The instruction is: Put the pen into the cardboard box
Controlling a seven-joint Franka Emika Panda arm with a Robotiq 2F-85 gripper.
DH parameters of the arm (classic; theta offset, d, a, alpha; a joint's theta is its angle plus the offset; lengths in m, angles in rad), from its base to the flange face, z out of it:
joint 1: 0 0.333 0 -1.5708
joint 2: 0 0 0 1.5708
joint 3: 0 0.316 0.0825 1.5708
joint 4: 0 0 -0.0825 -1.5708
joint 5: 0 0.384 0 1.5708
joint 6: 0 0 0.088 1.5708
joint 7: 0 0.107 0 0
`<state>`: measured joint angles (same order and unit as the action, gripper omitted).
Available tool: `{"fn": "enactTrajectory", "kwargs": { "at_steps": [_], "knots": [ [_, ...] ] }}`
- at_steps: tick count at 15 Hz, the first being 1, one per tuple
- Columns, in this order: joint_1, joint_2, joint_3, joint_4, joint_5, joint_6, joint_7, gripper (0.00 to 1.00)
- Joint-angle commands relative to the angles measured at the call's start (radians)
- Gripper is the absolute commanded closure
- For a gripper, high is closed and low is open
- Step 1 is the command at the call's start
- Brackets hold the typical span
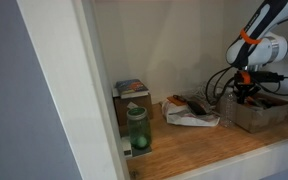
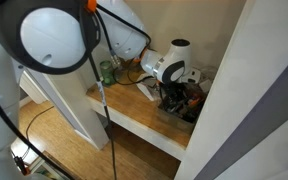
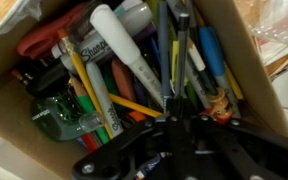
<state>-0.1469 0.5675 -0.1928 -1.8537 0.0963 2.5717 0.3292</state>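
Observation:
My fingers are at the box's rim (image 3: 248,52) and the dark pen is inside the box's sides. It is time for my gripper to open, as the pen would settle there if released.
The cardboard box (image 3: 9,75) fills the wrist view and holds several pens and markers, among them a white Sharpie (image 3: 124,50) and yellow pencils. My gripper (image 3: 170,112) is just above the box's contents with its fingers closed together on a thin dark pen (image 3: 164,50) that points down into the box. In both exterior views the gripper (image 1: 247,92) (image 2: 174,95) hangs low over the box (image 1: 262,113) (image 2: 181,112) on the wooden shelf.
A green glass jar with a green ball inside (image 1: 137,128) stands at the shelf's left end. A small book (image 1: 132,89) lies behind it, and a crumpled wrapper pile (image 1: 191,111) lies between it and the box. A white wall post (image 1: 79,90) borders the shelf, with cables on my arm above the box.

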Motion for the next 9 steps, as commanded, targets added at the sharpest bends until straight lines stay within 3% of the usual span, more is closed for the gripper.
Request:
{"fn": "enactTrajectory", "kwargs": {
  "at_steps": [1,9],
  "knots": [
    [0.023,-0.005,-0.021,-0.006,-0.015,0.013,0.016,0.65],
    [-0.019,-0.127,0.035,0.009,-0.007,-0.080,-0.200,0.09]
  ]
}}
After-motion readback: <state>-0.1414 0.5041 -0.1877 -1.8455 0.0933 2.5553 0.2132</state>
